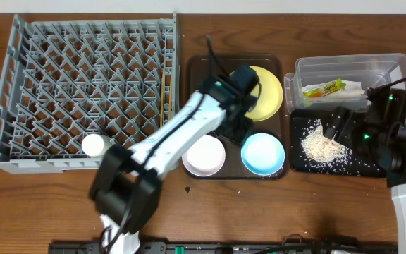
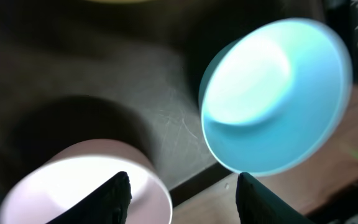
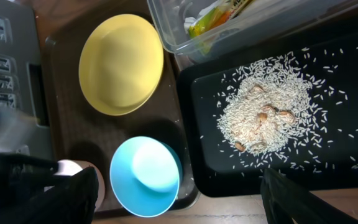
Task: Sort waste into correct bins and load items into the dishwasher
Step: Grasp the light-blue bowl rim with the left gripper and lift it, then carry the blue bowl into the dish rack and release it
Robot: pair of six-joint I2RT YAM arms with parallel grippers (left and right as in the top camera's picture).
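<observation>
My left gripper is to pinch the light blue bowl's rim on the side facing the white bowl (image 1: 204, 155) next, so the light blue bowl's far side stays free to load into the rack.
My left gripper (image 1: 234, 131) is open and empty, hovering over the brown serving tray between the white bowl (image 1: 204, 155) and the light blue bowl (image 1: 263, 153). In the left wrist view its fingers (image 2: 184, 200) straddle the gap between the white bowl (image 2: 73, 186) and blue bowl (image 2: 272, 99). The yellow plate (image 1: 266, 92) lies behind them. My right gripper (image 1: 333, 124) is open and empty above the black tray (image 1: 372, 168) with rice scraps (image 1: 324, 146). The clear tub (image 1: 351, 65) holds the sachet (image 1: 324, 88) and napkin (image 1: 357, 89). The grey rack (image 1: 83, 85) holds the white cup (image 1: 96, 144) and chopsticks (image 1: 164, 92).
The brown serving tray (image 1: 197, 77) sits between the rack and the bins. The right wrist view shows the plate (image 3: 122, 62), blue bowl (image 3: 145, 175), rice (image 3: 266, 112) and tub (image 3: 166, 25), with my right gripper's fingers (image 3: 179, 205) wide apart. The left arm crosses the rack's front right corner.
</observation>
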